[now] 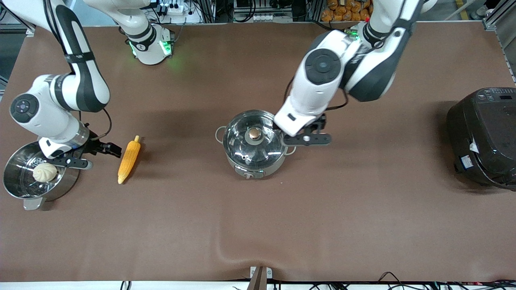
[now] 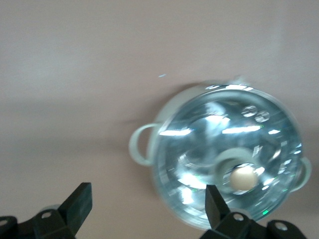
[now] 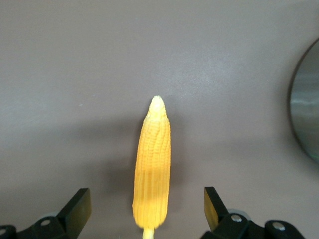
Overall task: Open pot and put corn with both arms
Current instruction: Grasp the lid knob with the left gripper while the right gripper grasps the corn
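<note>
I shouldn't close on the corn yet and need to move my right gripper about 6 cm toward its body (image 1: 128,159) and about 1 cm down first. My fingers are still too high and short of its body, near the stem end (image 1: 136,138).
The steel pot (image 1: 254,147) stands mid-table with its glass lid (image 1: 242,141) on and the tan knob (image 1: 254,133) on top. My left gripper (image 1: 301,136) hovers open and empty beside the pot, at its rim toward the left arm's end. In the left wrist view (image 2: 148,209) one finger overlaps the lid's edge (image 2: 229,149), and the knob (image 2: 244,177) is off to that side. The corn (image 1: 129,160) lies on the table toward the right arm's end. My right gripper (image 1: 105,149) is open and empty above the table beside it. The right wrist view shows the cob (image 3: 152,172) between the fingers (image 3: 148,209).
A perforated steamer pot (image 1: 16,189) holding a white bun (image 1: 45,172) stands at the right arm's end, close to the right gripper; its rim shows in the right wrist view (image 3: 306,109). A large black cooker (image 1: 483,137) stands at the left arm's end.
</note>
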`<action>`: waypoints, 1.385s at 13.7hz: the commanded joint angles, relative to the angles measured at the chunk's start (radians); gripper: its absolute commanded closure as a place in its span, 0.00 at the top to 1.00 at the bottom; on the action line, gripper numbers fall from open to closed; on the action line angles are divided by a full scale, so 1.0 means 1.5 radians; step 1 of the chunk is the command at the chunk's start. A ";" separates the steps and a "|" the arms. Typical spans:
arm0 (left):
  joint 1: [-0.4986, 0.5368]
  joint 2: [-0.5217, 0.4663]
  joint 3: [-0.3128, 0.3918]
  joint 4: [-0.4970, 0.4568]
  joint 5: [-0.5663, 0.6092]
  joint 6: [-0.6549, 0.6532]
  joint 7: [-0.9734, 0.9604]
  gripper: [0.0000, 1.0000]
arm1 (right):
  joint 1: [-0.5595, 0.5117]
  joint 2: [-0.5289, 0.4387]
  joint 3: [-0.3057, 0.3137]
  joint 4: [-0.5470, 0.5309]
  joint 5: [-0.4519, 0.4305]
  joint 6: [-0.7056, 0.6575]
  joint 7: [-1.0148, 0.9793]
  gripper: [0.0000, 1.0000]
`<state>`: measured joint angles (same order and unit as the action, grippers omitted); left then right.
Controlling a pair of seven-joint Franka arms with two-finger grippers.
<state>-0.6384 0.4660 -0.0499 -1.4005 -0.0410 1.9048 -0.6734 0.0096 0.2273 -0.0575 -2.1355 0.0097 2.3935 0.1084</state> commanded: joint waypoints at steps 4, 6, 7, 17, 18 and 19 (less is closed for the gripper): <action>-0.084 0.091 0.018 0.045 0.073 0.080 -0.014 1.00 | 0.019 0.120 -0.004 -0.009 0.006 0.049 0.076 1.00; -0.099 0.103 0.019 0.051 0.074 0.086 -0.014 1.00 | 0.016 0.145 -0.003 -0.006 0.007 0.072 0.084 1.00; -0.105 0.106 0.019 0.051 0.074 0.087 -0.014 1.00 | 0.022 0.151 -0.003 -0.005 0.007 0.075 0.086 0.94; -0.131 0.138 0.016 0.052 0.070 0.114 -0.088 0.85 | 0.055 0.093 -0.003 0.098 0.006 -0.100 0.066 0.00; -0.128 0.134 0.010 0.051 0.063 0.113 -0.125 0.14 | 0.058 0.090 0.001 0.141 0.006 -0.166 0.064 0.01; -0.127 0.133 0.011 0.051 0.046 0.110 -0.132 0.00 | 0.067 0.086 0.005 0.184 0.005 -0.226 0.064 0.05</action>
<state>-0.8226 0.6596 -0.0374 -1.3477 0.0436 2.0750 -0.8115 0.0908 0.3911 -0.0529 -1.9633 0.0112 2.2108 0.2132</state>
